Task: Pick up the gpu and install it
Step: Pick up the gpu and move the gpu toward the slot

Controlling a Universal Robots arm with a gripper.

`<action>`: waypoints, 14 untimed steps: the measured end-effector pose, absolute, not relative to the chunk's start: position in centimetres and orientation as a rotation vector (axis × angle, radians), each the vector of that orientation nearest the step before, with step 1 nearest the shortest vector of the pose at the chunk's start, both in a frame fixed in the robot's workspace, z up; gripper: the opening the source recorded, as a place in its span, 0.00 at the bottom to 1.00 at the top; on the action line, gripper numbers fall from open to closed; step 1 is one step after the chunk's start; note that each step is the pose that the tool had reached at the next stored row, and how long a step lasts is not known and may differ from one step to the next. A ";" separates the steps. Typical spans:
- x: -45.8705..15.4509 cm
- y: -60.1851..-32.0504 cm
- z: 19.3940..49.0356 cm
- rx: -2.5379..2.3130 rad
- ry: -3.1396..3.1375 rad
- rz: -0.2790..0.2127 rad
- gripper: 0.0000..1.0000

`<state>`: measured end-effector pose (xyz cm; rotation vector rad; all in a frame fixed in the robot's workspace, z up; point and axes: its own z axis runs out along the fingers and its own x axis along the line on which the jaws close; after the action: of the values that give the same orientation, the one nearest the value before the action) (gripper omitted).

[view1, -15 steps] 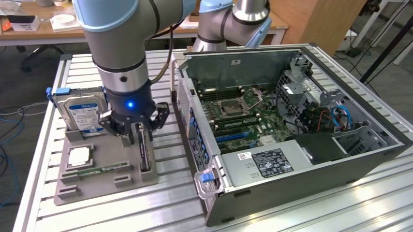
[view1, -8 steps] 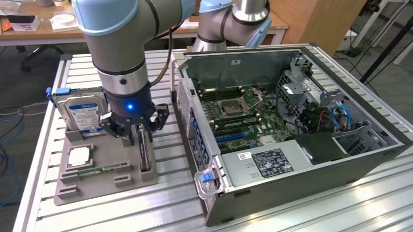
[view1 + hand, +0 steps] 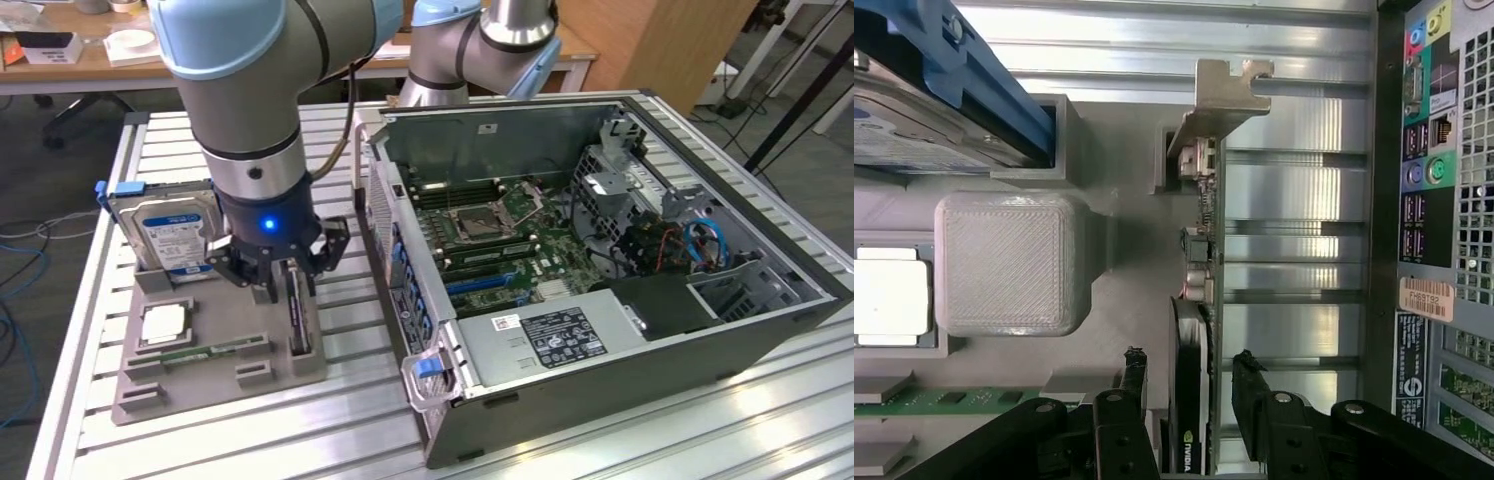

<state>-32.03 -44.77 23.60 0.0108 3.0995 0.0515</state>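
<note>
My gripper closes on the GPU now, since in the wrist view my open fingers stand beside both sides of the GPU's black cooler edge.
The gpu (image 3: 299, 318) stands on its edge in a slot of the grey holder tray (image 3: 214, 385), on the side nearest the computer case. In the wrist view the gpu (image 3: 1192, 335) shows its black cooler edge and its silver end bracket (image 3: 1219, 95). My gripper (image 3: 284, 278) is lowered over the middle of the card. The black fingers (image 3: 1135, 372) stand one on each side of the card, with a gap on both sides. The gripper (image 3: 1191, 378) is open and holds nothing.
A hard drive (image 3: 167, 235) with a blue-white label stands at the tray's back, with a processor (image 3: 163, 322) and a green memory stick (image 3: 200, 353) in front of it. The open computer case (image 3: 601, 270) lies close beside the tray at the exterior view's right, its rear panel (image 3: 1439, 200) facing the card.
</note>
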 end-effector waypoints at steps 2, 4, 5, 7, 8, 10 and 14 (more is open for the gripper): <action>-32.0 -44.8 23.6 0.011 3.100 0.051 0.47; -32.0 -44.8 23.6 0.011 3.099 0.051 0.47; -32.0 -44.8 23.6 0.011 3.099 0.051 0.47; -32.0 -44.8 23.6 0.011 3.099 0.052 0.47; -32.0 -44.8 23.6 0.011 3.099 0.051 0.47; -32.0 -44.8 23.6 0.011 3.099 0.052 0.54; -32.0 -44.8 23.6 0.011 3.099 0.052 0.66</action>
<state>-32.03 -44.77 23.58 0.0108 3.0994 0.0515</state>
